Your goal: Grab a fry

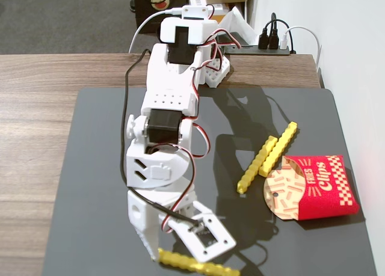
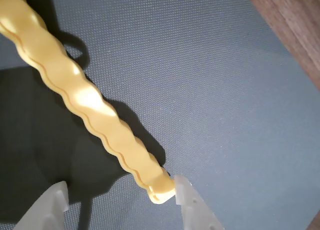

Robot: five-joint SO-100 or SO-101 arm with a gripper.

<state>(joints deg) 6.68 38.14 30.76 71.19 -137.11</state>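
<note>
The yellow fry from the dark mat (image 1: 96, 222) needs to be lifted, so my gripper next needs to grab the fry by its end (image 1: 166, 257).
The fry (image 1: 201, 266) is a wavy bright-yellow bar lying on the dark mat at the bottom edge of the fixed view. My white gripper (image 1: 162, 252) is lowered over its left end. In the wrist view the fry (image 2: 95, 109) runs from the top left down to the bottom middle. My gripper (image 2: 120, 202) is open there. The fry's end lies between the jaws and touches the inner side of the right finger (image 2: 190, 202). The left finger (image 2: 52, 205) stands well apart from it.
A red "Fries Clips" carton (image 1: 322, 189) lies at the right of the grey mat (image 1: 96, 168), with two more yellow bars (image 1: 255, 165) (image 1: 280, 147) beside it. Wooden table (image 1: 36, 107) surrounds the mat. A white wall runs along the right, with cables at the back.
</note>
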